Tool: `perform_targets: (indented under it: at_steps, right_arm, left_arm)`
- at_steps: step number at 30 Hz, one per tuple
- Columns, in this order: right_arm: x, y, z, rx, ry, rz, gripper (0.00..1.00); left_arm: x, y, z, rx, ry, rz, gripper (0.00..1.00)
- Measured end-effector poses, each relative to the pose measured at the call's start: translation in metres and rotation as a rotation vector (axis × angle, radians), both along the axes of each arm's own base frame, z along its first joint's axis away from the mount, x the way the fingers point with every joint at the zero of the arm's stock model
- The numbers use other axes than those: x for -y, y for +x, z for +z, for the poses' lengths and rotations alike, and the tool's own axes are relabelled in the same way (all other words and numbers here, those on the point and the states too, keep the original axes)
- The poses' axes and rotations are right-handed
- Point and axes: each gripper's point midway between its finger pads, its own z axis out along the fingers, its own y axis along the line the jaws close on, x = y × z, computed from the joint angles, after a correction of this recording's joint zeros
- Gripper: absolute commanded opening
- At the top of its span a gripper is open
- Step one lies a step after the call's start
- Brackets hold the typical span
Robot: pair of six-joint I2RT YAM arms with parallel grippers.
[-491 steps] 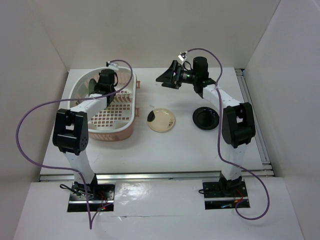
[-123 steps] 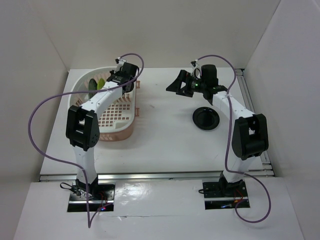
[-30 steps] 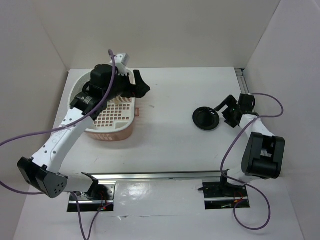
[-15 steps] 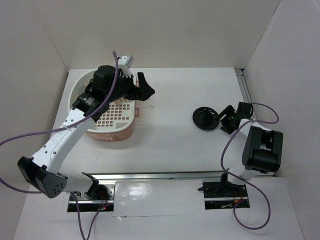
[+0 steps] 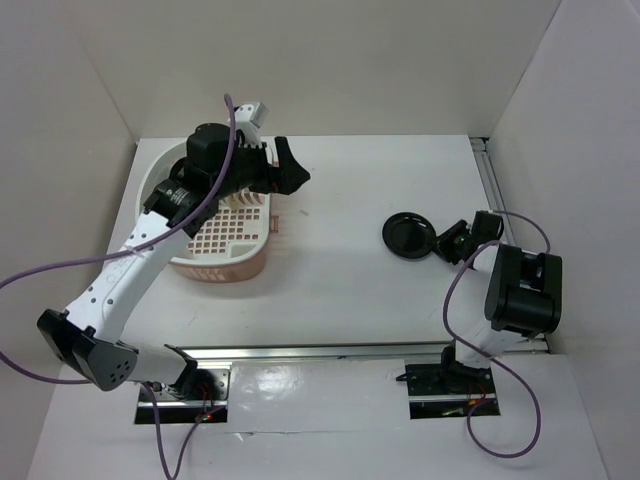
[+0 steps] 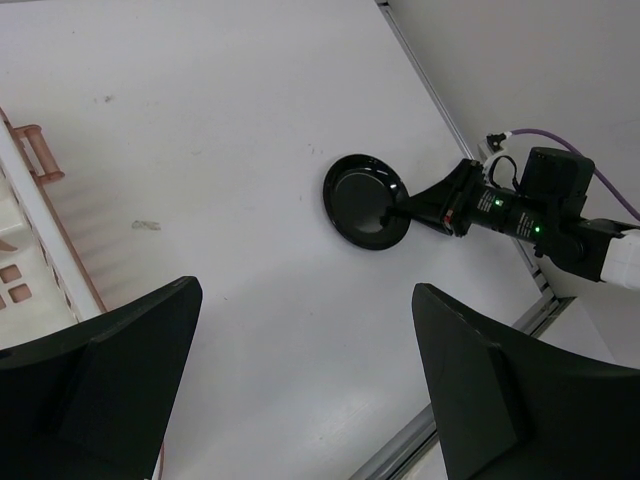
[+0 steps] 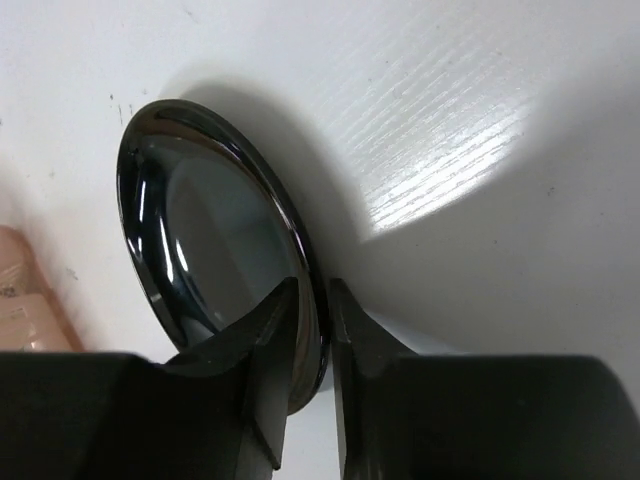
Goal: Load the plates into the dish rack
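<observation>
I need to grab the plate's rim next with my left gripper, opposite my right gripper, to load the glossy black plate (image 5: pixel 408 236) into the dish rack (image 5: pixel 232 268).
The glossy black plate (image 5: pixel 408 236) lies on the white table right of centre, also seen in the left wrist view (image 6: pixel 365 200). My right gripper (image 5: pixel 441 243) reaches it low from the right. Its jaws are shut on the plate (image 7: pixel 215 240) at its near rim, one finger on the inner face and one under the edge (image 7: pixel 312 300). The pale pink dish rack (image 5: pixel 232 268) stands at the left, its back part hidden by my left arm. My left gripper (image 5: pixel 292 175) hovers open over the rack's right edge (image 6: pixel 30 210), with nothing between its fingers (image 6: pixel 305 300).
A metal rail (image 5: pixel 500 215) runs along the table's right side, close behind the right gripper. White walls enclose the table on three sides. Purple cables trail from both arms.
The right gripper has slid in onto the black plate's right rim and its jaws have closed on it. The plate shifted slightly left. The left arm has hardly moved in the last moment.
</observation>
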Motion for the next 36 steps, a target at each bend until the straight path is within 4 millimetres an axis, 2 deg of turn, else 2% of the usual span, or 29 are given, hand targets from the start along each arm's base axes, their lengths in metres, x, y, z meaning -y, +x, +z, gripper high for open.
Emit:
perform_targets:
  at_steps: [1,2,3,4,8,13,17,20,26,28,33,36]
  right_arm:
    - [0.0,-0.001,-0.002,-0.005,0.003,-0.006,0.22]
    - [0.0,-0.002,-0.002,-0.007,0.004,-0.006,0.22]
    - [0.001,-0.002,-0.003,-0.01,0.002,-0.012,0.05]
    - [0.001,-0.002,-0.004,-0.011,-0.002,-0.01,0.0]
    - [-0.001,-0.001,-0.005,-0.01,0.015,-0.015,0.0]
    - [-0.005,0.0,-0.002,-0.002,0.05,-0.014,0.0]
    - [-0.02,0.005,0.009,0.012,0.083,0.02,0.0]
    - [-0.04,0.023,0.046,0.11,0.089,0.091,0.0]
    - [-0.09,0.062,0.165,0.438,0.104,0.297,0.0]
    - [-0.111,0.064,0.191,0.506,0.114,0.377,0.0]
    - [-0.179,0.047,0.233,0.605,0.174,0.62,0.0]
    - [-0.209,0.034,0.249,0.641,0.207,0.736,0.0]
  left_arm:
    - [0.001,0.001,-0.003,-0.007,0.003,0.0,1.0]
    - [0.002,0.003,-0.006,-0.014,0.007,0.0,1.0]
    - [0.003,0.005,-0.009,-0.022,0.01,-0.002,1.0]
    - [0.004,0.006,-0.013,-0.03,0.014,-0.003,1.0]
    - [0.005,0.007,-0.021,-0.054,0.026,-0.005,1.0]
    - [0.005,0.008,-0.022,-0.056,0.028,-0.002,1.0]
    - [0.008,0.013,-0.029,-0.076,0.039,-0.003,1.0]
    - [0.014,0.025,-0.034,-0.092,0.048,-0.002,1.0]
    - [0.025,0.055,-0.052,-0.132,0.083,0.014,0.98]
    - [0.028,0.063,-0.059,-0.144,0.092,0.019,0.96]
    - [0.033,0.073,-0.072,-0.177,0.112,0.022,0.95]
    - [0.035,0.075,-0.069,-0.177,0.109,0.019,0.73]
